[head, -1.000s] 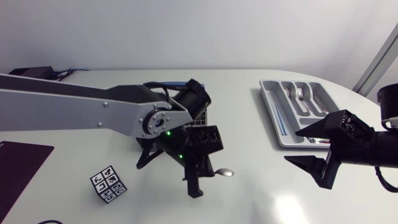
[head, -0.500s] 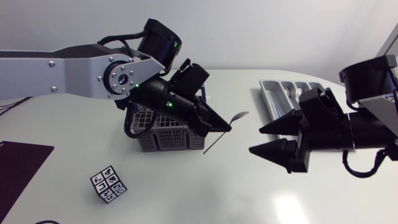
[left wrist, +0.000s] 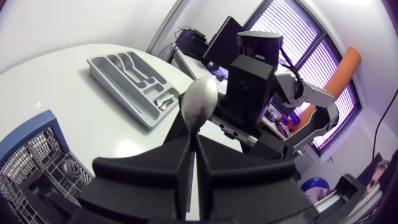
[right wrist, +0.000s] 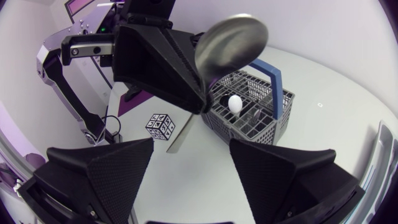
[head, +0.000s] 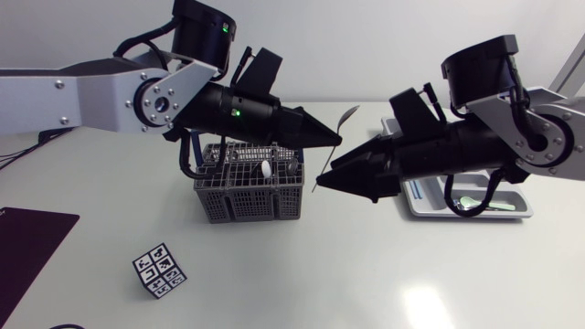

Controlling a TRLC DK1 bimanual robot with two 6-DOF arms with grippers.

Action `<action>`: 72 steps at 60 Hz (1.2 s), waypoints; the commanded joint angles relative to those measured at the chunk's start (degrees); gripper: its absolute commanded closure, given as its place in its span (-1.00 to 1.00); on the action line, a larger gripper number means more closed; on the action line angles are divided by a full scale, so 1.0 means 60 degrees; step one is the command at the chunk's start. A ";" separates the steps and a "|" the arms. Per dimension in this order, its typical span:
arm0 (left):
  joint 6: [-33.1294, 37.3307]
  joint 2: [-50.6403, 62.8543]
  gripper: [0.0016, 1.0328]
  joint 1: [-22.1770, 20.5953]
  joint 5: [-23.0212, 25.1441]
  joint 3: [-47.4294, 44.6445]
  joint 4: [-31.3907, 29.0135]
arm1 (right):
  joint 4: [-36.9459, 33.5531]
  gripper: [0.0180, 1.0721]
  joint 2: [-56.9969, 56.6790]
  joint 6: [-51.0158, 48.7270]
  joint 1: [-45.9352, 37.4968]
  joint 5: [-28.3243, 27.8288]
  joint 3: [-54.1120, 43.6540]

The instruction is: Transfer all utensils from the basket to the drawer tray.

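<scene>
The fingers of my left gripper cover the spoon point(head: 347, 117) just under the spoon's bowl. My right gripper should take the spoon next by its bare lower handle point(head: 320, 174).
My left gripper point(head: 336, 140) is shut on a metal spoon point(head: 347, 117), held in the air to the right of the grey wire basket point(head: 247, 196). The bowl points up and the handle slants down. My right gripper point(head: 324, 175) comes in from the right and is open, with its tips on either side of the lower handle. In the right wrist view the spoon point(right wrist: 230, 43) hangs ahead of the right gripper point(right wrist: 193, 168), gripped by the left gripper point(right wrist: 161, 62). The left wrist view shows the spoon point(left wrist: 199, 102) rising from the shut left gripper point(left wrist: 193, 140). The drawer tray point(head: 512, 212) lies largely hidden behind my right arm.
The basket point(right wrist: 249, 112) has a blue handle and holds a white-headed utensil point(right wrist: 234, 102). A patterned cube point(head: 160, 270) sits on the table in front of the basket, and a dark mat point(head: 27, 247) lies at the left edge. The tray point(left wrist: 134, 78) holds several utensils.
My left arm has lifted the spoon from table height in front of the basket up and to the right. My right arm has swung left from the tray to meet the spoon.
</scene>
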 commanded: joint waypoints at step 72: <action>-0.0691 -0.0159 0.94 0.0054 0.0455 -0.0274 0.0753 | 0.0315 -0.01 0.0348 0.0477 -0.0160 -0.1310 0.0502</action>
